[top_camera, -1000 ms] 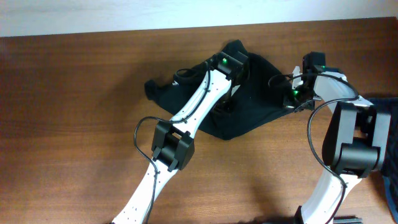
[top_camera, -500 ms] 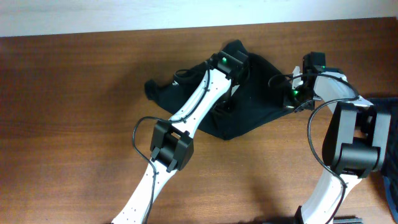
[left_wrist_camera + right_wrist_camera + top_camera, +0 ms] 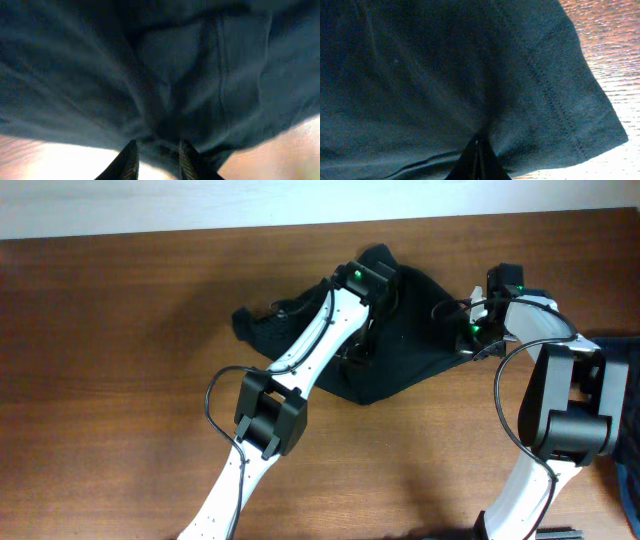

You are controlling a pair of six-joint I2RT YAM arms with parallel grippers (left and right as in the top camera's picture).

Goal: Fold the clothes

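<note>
The left gripper picks up the T-shirt's bunched middle by its near edge next, away from the held hem, to straighten the T-shirt for folding.
The clothes (image 3: 415,320), a black T-shirt, lie bunched on the far middle of the wooden table (image 3: 120,380). My left gripper (image 3: 358,352) reaches down onto the shirt's middle. In the left wrist view its fingers (image 3: 131,159) stand a little apart, with dark fabric (image 3: 165,75) sagging into the gap of the left gripper (image 3: 157,146). My right gripper (image 3: 463,343) is at the shirt's right edge. Seen from the right wrist, the right gripper (image 3: 477,144) is pinched shut on the cloth (image 3: 445,75), close to a stitched hem (image 3: 560,115).
A blue denim garment (image 3: 628,370) lies at the table's right edge beside the right arm's base. The left arm's white links (image 3: 300,370) cross the shirt's left part. A pale wall (image 3: 150,205) runs behind the table's far edge.
The left gripper's jaws have parted from shut, loosening their hold on the fabric, and the left arm has shifted slightly left. The right arm has not moved.
</note>
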